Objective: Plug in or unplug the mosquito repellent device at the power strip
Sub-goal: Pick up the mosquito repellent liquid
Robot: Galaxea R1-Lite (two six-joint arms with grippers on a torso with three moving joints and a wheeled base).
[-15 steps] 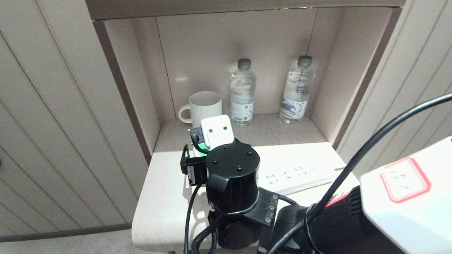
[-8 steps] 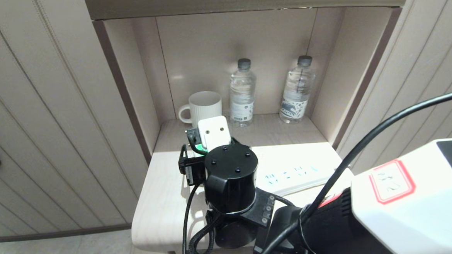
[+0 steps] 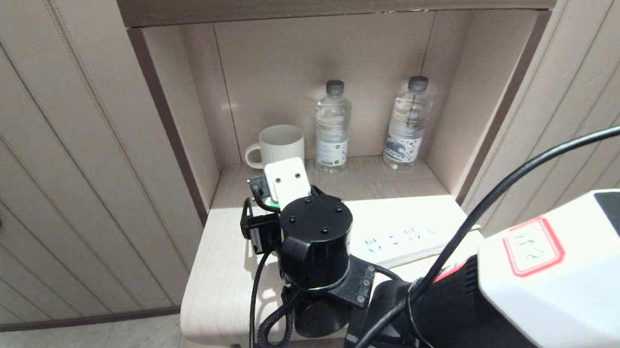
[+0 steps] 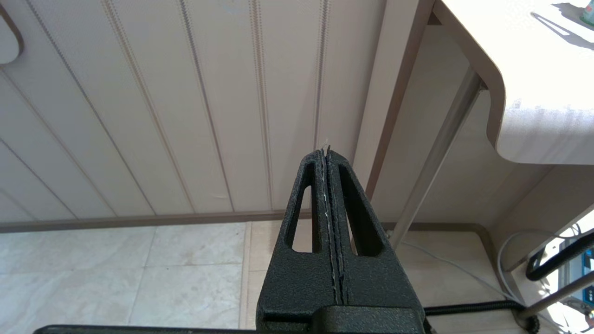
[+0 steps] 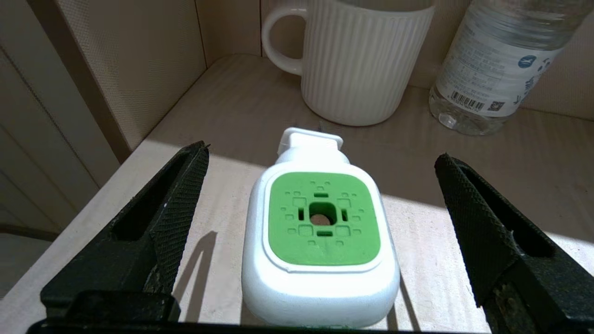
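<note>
My right gripper grabs the mosquito repellent device by its white head [image 5: 323, 239] next, since this keeps its plug free for the power strip.
The mosquito repellent device [image 5: 320, 222], a white head with a bright green face, stands on the pale table top. My right gripper [image 5: 321, 154] hangs over it, open. Its two black fingers [image 5: 176, 204] stand wide on either side of the device without touching it. From the head, the black right wrist [image 3: 316, 237] covers the device, leaving only a sliver of green. The white power strip [image 3: 403, 240] lies flat to the right of that wrist, with its near end hidden under the arm. My left gripper [image 4: 326, 150] is shut and empty, parked low beside the table above the floor.
A ribbed white mug [image 3: 279, 144] and two clear water bottles [image 3: 333, 126] [image 3: 408, 122] stand at the back of the alcove, close behind the device. The alcove's side walls [image 3: 196, 121] box in the shelf. The table's rounded front edge [image 3: 211, 322] is near the arm.
My right wrist has drifted slightly left and toward the back of the table over the device. The jaws have stayed wide open, and the left arm has not moved.
</note>
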